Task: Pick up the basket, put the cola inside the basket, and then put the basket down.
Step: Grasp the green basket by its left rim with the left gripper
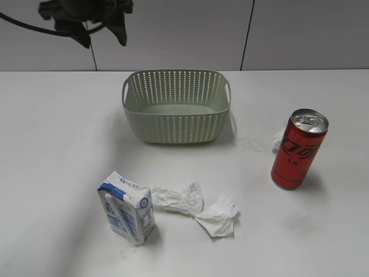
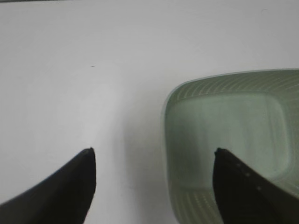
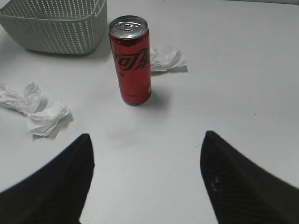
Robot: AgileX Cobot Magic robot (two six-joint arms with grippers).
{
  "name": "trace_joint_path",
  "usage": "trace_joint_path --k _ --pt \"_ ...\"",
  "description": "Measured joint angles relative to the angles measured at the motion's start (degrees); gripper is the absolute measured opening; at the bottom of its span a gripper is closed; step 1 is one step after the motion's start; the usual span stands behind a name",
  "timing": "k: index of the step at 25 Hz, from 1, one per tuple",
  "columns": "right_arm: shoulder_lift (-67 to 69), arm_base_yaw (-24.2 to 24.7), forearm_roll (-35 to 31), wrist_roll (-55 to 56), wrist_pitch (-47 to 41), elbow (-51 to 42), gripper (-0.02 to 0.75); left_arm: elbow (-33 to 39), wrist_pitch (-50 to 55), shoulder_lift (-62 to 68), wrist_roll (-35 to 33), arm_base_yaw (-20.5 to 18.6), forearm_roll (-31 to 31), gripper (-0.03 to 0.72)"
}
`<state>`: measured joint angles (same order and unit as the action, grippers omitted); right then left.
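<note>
I should next grip the basket by its thin short-end rim point(image 1: 124, 92) with my left gripper to pick it up, because the basket's broad body point(image 1: 177, 126) is far wider than my open fingers.
The pale sage-green basket point(image 1: 176, 107) stands empty on the white table at the back centre. It also shows in the left wrist view point(image 2: 233, 140) and the right wrist view point(image 3: 56, 23). The red cola can point(image 1: 298, 149) stands upright at the right; it also shows in the right wrist view point(image 3: 131, 60). My left gripper point(image 1: 104, 29) hangs open high at the top left, its fingertips point(image 2: 153, 151) straddling the basket's left rim from above. My right gripper point(image 3: 145, 135) is open and empty, short of the cola, and out of the exterior view.
A blue-and-white milk carton point(image 1: 127, 209) stands at the front left. Crumpled white tissues point(image 1: 199, 208) lie beside it; another tissue point(image 1: 279, 140) lies behind the cola. In the right wrist view tissues point(image 3: 35, 109) lie at the left.
</note>
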<state>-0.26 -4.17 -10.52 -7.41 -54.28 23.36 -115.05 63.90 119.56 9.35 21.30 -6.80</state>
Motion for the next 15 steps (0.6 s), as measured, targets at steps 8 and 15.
trace_joint_path --k 8,15 --pt "0.0 0.0 0.0 0.0 0.0 0.0 0.551 -2.3 -0.2 11.0 3.3 0.9 -0.3 0.592" --pt "0.0 0.0 0.0 0.0 0.0 0.0 0.551 -2.5 -3.8 16.5 3.3 0.9 -2.3 0.591"
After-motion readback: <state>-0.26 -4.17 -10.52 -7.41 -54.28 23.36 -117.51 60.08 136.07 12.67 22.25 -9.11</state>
